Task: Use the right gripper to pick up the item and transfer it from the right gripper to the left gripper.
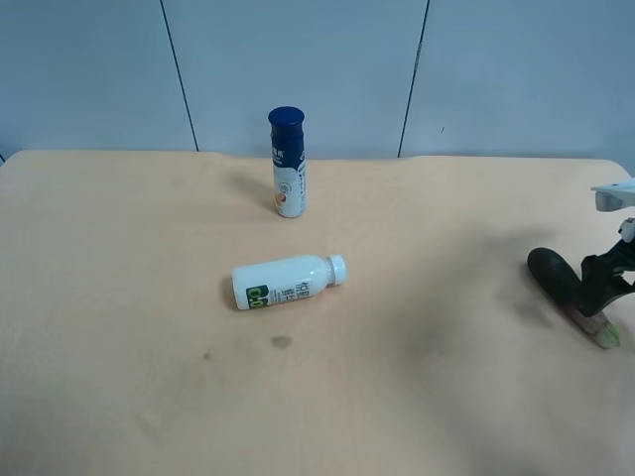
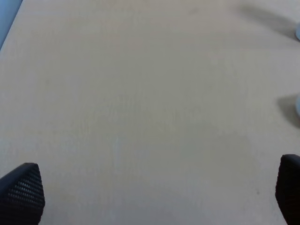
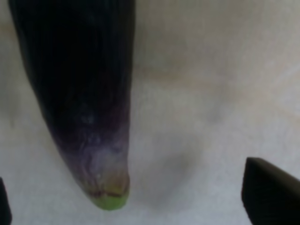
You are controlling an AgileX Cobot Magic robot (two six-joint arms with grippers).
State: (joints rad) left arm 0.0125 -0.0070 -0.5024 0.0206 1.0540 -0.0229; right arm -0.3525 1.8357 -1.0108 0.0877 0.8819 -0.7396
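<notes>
The eggplant's dark rounded end [image 1: 547, 266] needs to stay free for my left gripper, so my right gripper will pick up the eggplant by its stem end [image 1: 596, 326] next.
The eggplant [image 1: 568, 289] lies on the table near the exterior high view's right edge, dark purple with a pale green-tipped stem end [image 1: 605, 337]. The right gripper [image 1: 607, 281], black with a white bracket, is low over it at that edge. In the right wrist view the eggplant [image 3: 79, 84] fills only part of the space between the open fingers [image 3: 269, 192] without touching them, nearer one finger. The right gripper [image 3: 136, 199] holds nothing. The left gripper [image 2: 154, 194] is open and empty over bare tabletop, and it is out of the exterior high view.
A blue-capped bottle [image 1: 287, 164] stands upright at the table's back middle. A white bottle with green print [image 1: 288, 281] lies on its side in the middle. The tan table [image 1: 149, 297] ends at a blue-grey wall behind.
</notes>
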